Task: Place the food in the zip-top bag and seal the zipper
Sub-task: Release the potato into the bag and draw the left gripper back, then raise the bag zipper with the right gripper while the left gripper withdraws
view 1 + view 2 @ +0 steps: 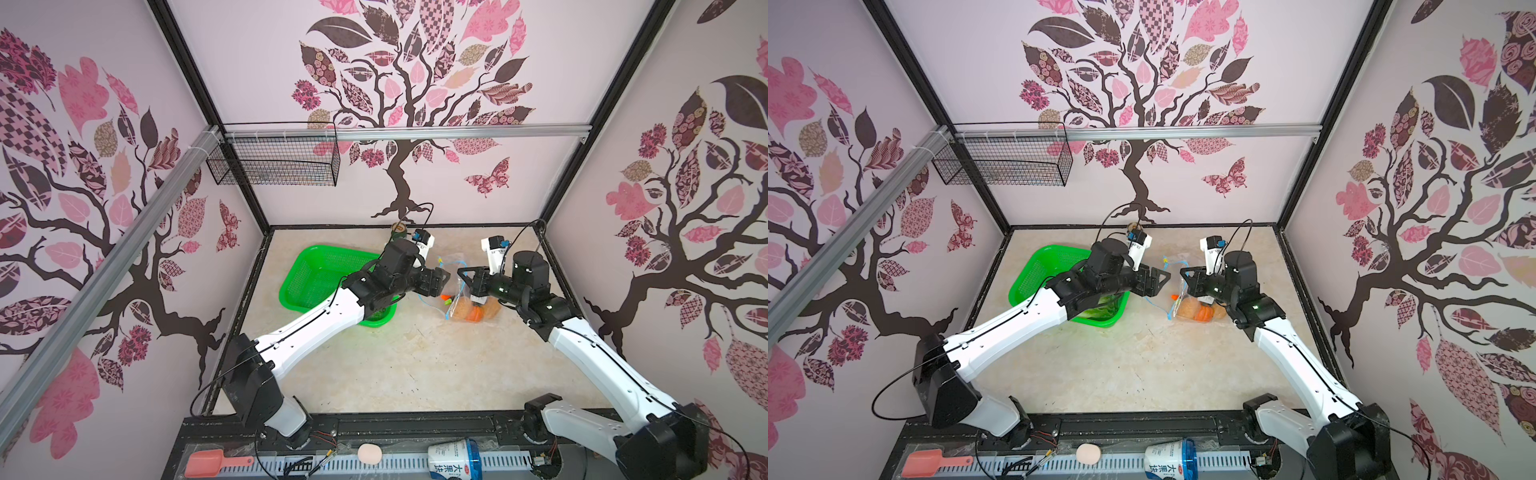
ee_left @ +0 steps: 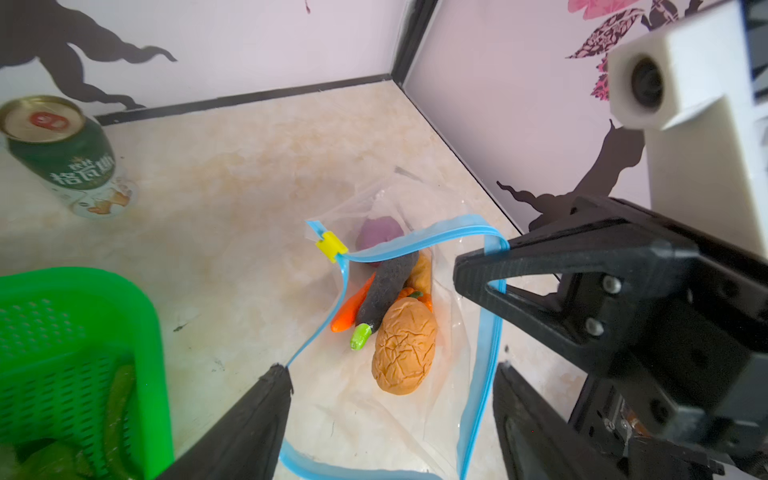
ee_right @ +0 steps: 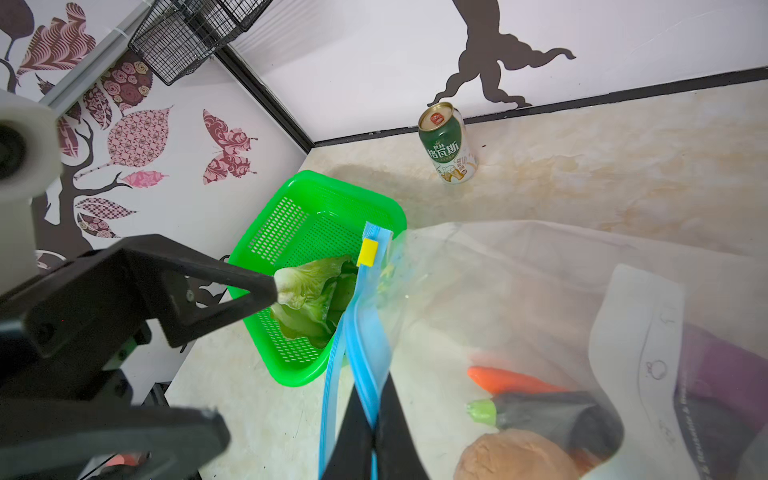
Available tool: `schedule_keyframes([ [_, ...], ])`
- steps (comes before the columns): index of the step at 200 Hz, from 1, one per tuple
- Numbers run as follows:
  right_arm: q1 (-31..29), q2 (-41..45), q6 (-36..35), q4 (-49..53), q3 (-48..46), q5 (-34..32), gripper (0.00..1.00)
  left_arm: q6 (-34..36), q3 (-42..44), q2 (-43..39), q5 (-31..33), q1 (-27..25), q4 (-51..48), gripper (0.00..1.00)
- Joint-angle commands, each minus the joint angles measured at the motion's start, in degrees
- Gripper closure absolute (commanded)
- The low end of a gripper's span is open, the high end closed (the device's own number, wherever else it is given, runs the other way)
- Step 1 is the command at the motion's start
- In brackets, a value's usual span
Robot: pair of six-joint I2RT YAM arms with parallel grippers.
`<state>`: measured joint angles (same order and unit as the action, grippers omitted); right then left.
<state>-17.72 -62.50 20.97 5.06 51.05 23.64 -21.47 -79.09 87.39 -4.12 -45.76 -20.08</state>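
Next, my left gripper reaches the bag and grabs the free piece of zipper opposite my right gripper, clear of the slider (image 2: 330, 246), to hold the bag's opening apart.
The clear zip-top bag (image 1: 459, 291) (image 1: 1183, 286) (image 2: 415, 419) lies right of centre with its mouth held apart. Food inside it: a tan potato (image 2: 405, 349), an orange carrot (image 2: 351, 309) (image 3: 511, 380), a dark piece with a green stem (image 2: 386, 286) and a purple onion (image 2: 378, 232). The light-blue zipper (image 2: 419, 239) (image 3: 365, 332) carries a yellow slider (image 2: 330, 246) (image 3: 367, 252). My right gripper (image 3: 376, 424) (image 1: 478, 301) is shut on the zipper strip. My left gripper (image 2: 390, 370) (image 1: 444, 284) (image 1: 1163, 282) stands open over the bag's mouth, holding nothing. The napa cabbage (image 3: 311, 291) (image 1: 1100, 311) lies in the green basket.
The green perforated basket (image 1: 316, 257) (image 3: 316, 199) (image 2: 83, 291) stands left of the bag, under my left arm. A green drink can (image 1: 399, 230) (image 2: 66, 153) (image 3: 446, 145) stands by the back wall. A wire basket (image 1: 274, 160) hangs on the wall.
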Motion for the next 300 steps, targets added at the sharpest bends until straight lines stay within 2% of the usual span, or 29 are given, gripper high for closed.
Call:
schedule_keyframes([
  [1, -0.13, -0.08, -0.14, 0.08, 1.38, -0.48, 1.00, -3.54, 4.96, 0.53, 2.01, 2.79, 0.52, 0.25],
  [22, -0.13, 0.02, -0.19, 0.13, 1.39, -0.44, 1.00, -5.18, 6.54, 2.30, -1.12, 4.74, 1.37, 0.31],
  [52, -0.14, 0.01, -0.32, 0.30, 1.39, -0.52, 1.00, -4.98, 6.32, 6.27, -7.48, 4.80, 2.54, 0.39],
  [83, -0.13, 0.00, -0.39, 0.31, 1.34, -0.61, 1.00, -6.42, 5.74, 10.57, -10.25, 4.79, 2.99, 0.54],
  [112, -0.13, 0.01, -0.49, 0.44, 1.42, -0.87, 1.00, -6.45, 4.55, 11.97, -11.31, 4.83, 2.28, 0.79],
  [138, -0.15, -0.08, -0.58, 0.81, 1.81, -1.26, 1.00, -4.45, 2.85, 9.94, -9.12, 4.90, 0.28, 1.00],
  [182, -0.13, -0.21, 0.17, 2.71, 6.91, -1.12, 1.00, 0.25, -3.88, 4.36, -5.01, 5.04, -4.87, 1.00],
  [213, -0.13, 1.30, 0.65, 3.26, 10.14, -4.81, 1.00, 2.14, -10.66, 1.96, -4.32, 5.06, -6.58, 1.00],
  [248, -0.13, 2.64, 0.14, 4.96, 11.31, -11.01, 1.00, 0.05, -13.64, -0.24, -7.69, 4.36, -2.84, 1.00],
  [300, -0.15, 5.98, -1.15, 7.77, 10.92, -18.50, 1.00, 1.74, -20.29, 4.98, -8.30, -0.44, -4.49, 1.00],
])
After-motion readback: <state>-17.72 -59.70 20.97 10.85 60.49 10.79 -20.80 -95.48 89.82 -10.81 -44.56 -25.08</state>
